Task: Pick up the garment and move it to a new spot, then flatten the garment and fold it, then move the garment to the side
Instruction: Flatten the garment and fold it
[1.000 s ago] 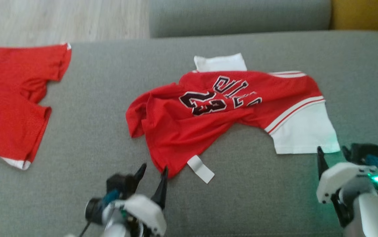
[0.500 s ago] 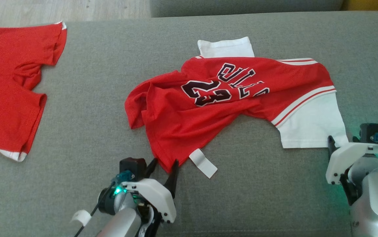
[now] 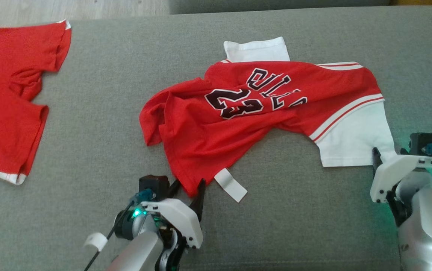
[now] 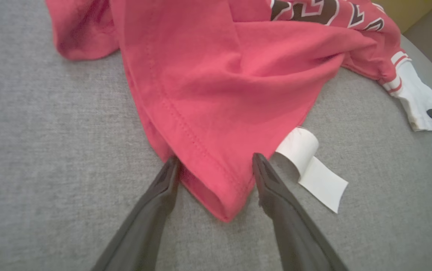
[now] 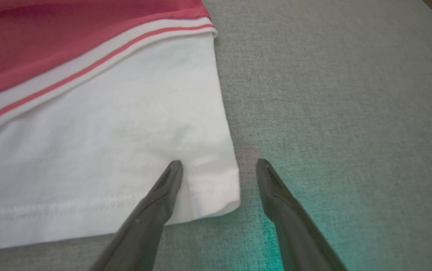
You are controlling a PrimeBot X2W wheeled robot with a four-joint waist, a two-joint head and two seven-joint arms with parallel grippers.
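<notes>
My right gripper grabs the garment (image 3: 246, 128) by its white sleeve corner at the cuff next, to move and flatten it.
The garment (image 3: 246, 128) is a red jersey with white sleeves and dark "23" lettering, lying rumpled on the grey sofa seat (image 3: 99, 113). My left gripper (image 3: 188, 184) is open, with one finger on each side of the jersey's near red hem corner. The left wrist view shows that corner (image 4: 216, 188) lying between the fingers of the left gripper (image 4: 214, 158), unpinched. My right gripper (image 3: 388, 152) is open at the near white sleeve. In the right wrist view the right gripper (image 5: 219, 162) straddles the corner of the sleeve (image 5: 106, 131).
A white fabric label (image 3: 231, 184) sticks out from under the hem, just right of my left fingers. A second red garment (image 3: 5, 94) lies at the far left of the seat. The sofa back (image 3: 276, 4) runs along the top, with wooden floor (image 3: 69, 7) at the upper left.
The head camera has tilted, shifting the whole picture. Both grippers have crept forward, the left onto the hem corner and the right onto the sleeve corner. Both stay open.
</notes>
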